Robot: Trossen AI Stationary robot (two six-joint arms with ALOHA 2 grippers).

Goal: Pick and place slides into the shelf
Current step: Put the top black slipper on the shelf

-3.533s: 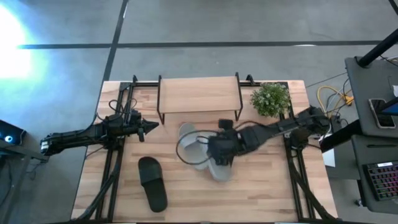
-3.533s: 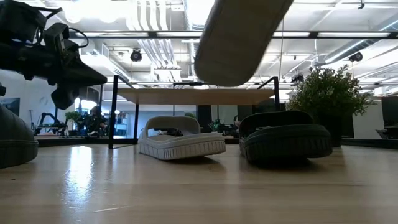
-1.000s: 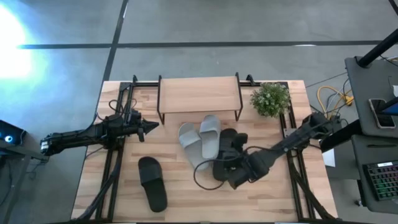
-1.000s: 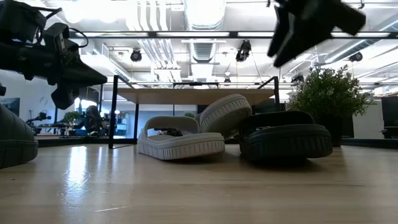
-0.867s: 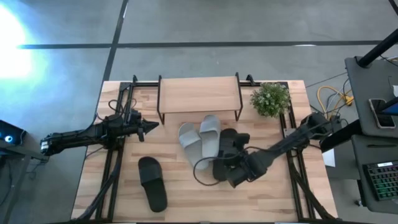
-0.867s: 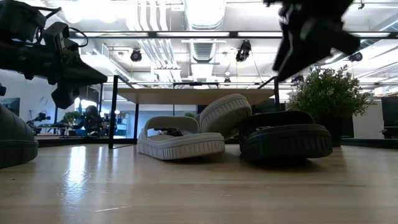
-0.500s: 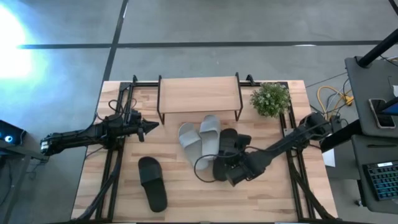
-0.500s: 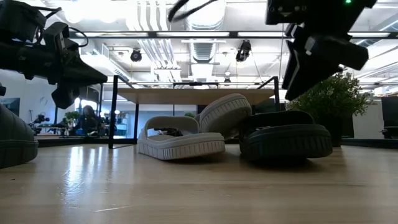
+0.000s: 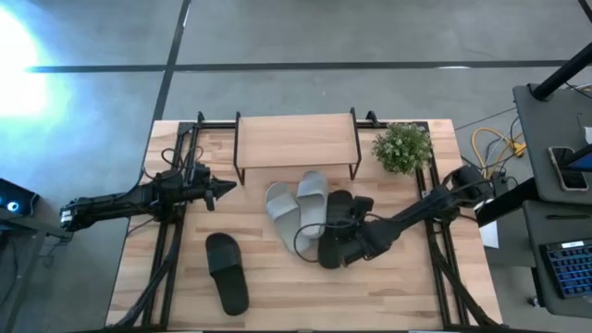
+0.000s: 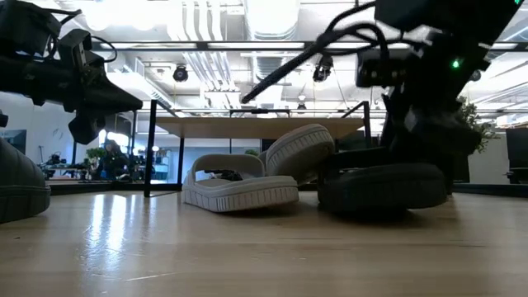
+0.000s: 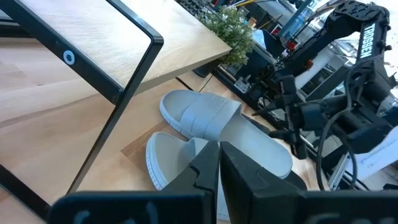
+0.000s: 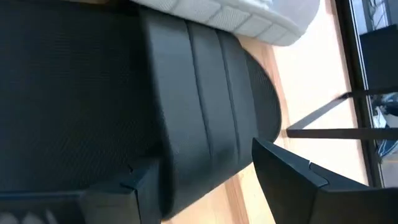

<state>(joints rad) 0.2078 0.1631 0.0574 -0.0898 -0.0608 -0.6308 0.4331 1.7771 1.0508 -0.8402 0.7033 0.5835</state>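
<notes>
My right gripper next grabs the black slide by its wide strap (image 12: 205,112) to shelve it.
Two light grey slides (image 9: 282,215) (image 9: 313,197) lie in front of the shelf (image 9: 296,139); the one nearer the shelf (image 10: 297,148) is tilted, leaning on its neighbour (image 10: 239,188). Beside them lies a black slide (image 9: 339,208), another black slide (image 9: 228,271) lies near the table's front left. My right gripper (image 9: 335,248) is open and low over the first black slide (image 12: 199,93), one finger (image 12: 140,183) over its body, the other (image 12: 292,180) beyond its edge above the table. My left gripper (image 9: 218,190) hovers shut left of the shelf. My right gripper comes down on the black slide's strap (image 12: 205,143) from above, its fingers across the slide. I cannot tell whether either finger touches it. The slide lies flat on the table.
A potted plant (image 9: 403,148) stands at the far right beside the shelf. Black frame rails (image 9: 166,250) run along both table sides. Bare tabletop (image 9: 305,296) stretches along the near edge.
My right gripper has come down from well above the table onto the black slide and shifted a little toward the table's right, and is now open. The tilted grey slide and the other slides have not moved.
</notes>
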